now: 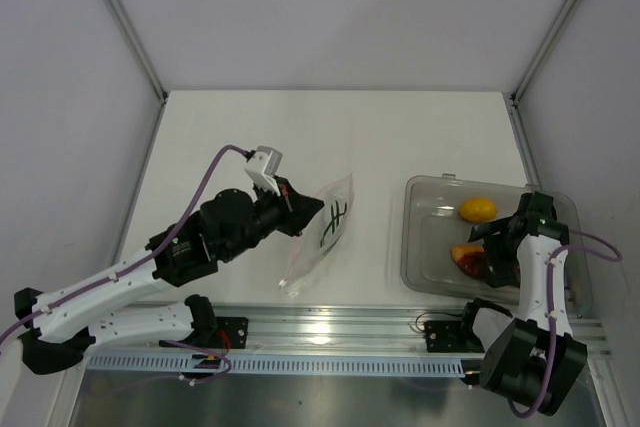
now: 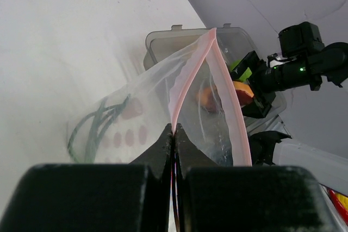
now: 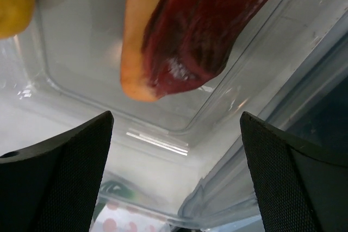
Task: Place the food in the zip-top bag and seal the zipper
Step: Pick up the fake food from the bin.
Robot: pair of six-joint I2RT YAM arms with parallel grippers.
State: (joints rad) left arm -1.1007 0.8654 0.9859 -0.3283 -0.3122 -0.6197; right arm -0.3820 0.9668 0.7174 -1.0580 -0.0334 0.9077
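The right gripper grabs the slice by its reddish-brown side near its closer end (image 1: 471, 264) next, leaving its orange edge free, so that end leads into the bag (image 1: 322, 235).
The clear zip-top bag (image 1: 322, 235) lies on the table's middle, its mouth lifted. My left gripper (image 1: 300, 209) is shut on the bag's pink-red zipper (image 2: 190, 77), which spreads open in the left wrist view; the left gripper's jaws (image 2: 175, 134) are pressed together on it. A reddish-brown slice with an orange edge (image 1: 468, 259) and a yellow-orange fruit (image 1: 478, 210) lie in the clear tray (image 1: 430, 197). My right gripper (image 1: 500, 252) is open, low over the tray, just short of the slice (image 3: 190, 31). The fruit also shows in the right wrist view (image 3: 13, 1). A green food is in view in the tray in the left wrist view.
The rigid clear tray stands at the right, near the table's front edge and the right wall. An aluminium rail (image 1: 330, 332) runs along the near edge. Grey walls enclose the table on three sides.
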